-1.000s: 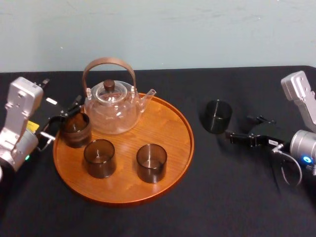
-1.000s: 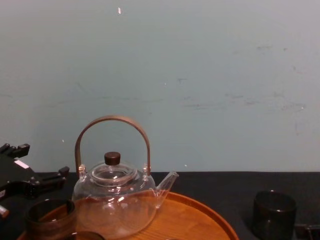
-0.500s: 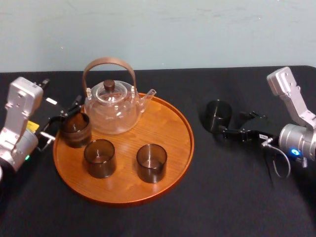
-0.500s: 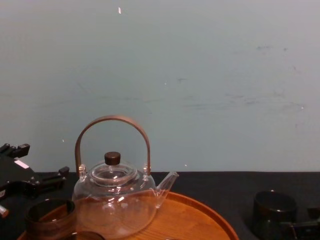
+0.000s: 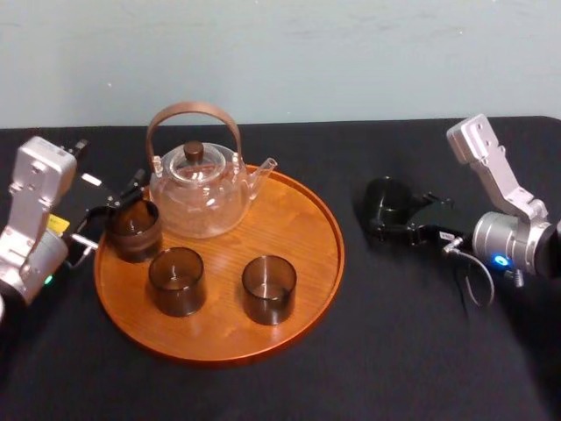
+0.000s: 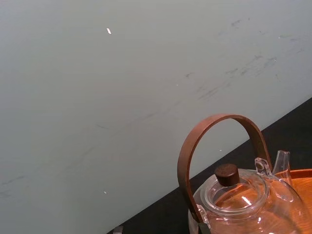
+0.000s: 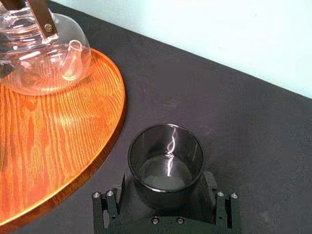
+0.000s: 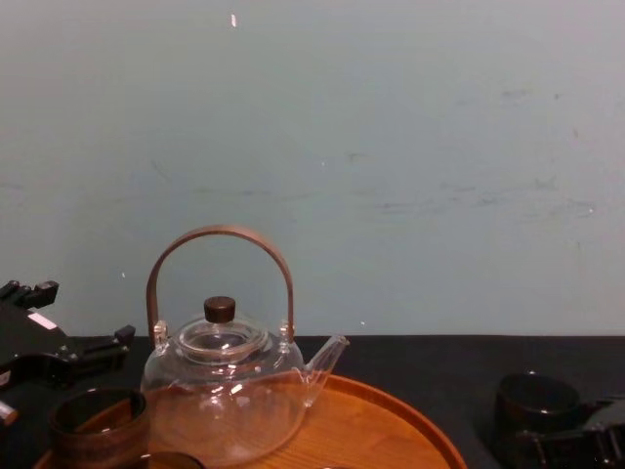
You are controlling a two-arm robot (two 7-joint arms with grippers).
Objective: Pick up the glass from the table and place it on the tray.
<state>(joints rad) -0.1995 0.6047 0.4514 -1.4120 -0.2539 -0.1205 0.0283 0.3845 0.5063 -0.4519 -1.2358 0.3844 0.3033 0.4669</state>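
Next, my right gripper grabs the smoky glass by its side (image 8: 535,422). Then it sets the glass upright on the round wooden tray (image 8: 376,430).
The glass (image 5: 384,203) is a small smoky tumbler standing upright on the black table (image 5: 394,333), to the right of the round wooden tray (image 5: 302,224). My right gripper (image 5: 396,216) is open at table height, one finger on each side of the glass. In the right wrist view the glass (image 7: 165,161) sits between the fingers (image 7: 106,202) with the tray's rim (image 7: 114,131) close by. The chest view has the glass (image 8: 532,396) at the lower right. My left gripper (image 5: 105,219) is open at the tray's left edge.
On the tray stand a clear glass teapot (image 5: 195,189) with an arched wooden handle and three more smoky glasses (image 5: 176,281), (image 5: 268,289), (image 5: 133,230). The last one is right by my left gripper. A pale wall rises behind the table.
My right gripper has moved left along the table until its fingers flank the glass. The glass, the tray and my left arm have stayed where they were.
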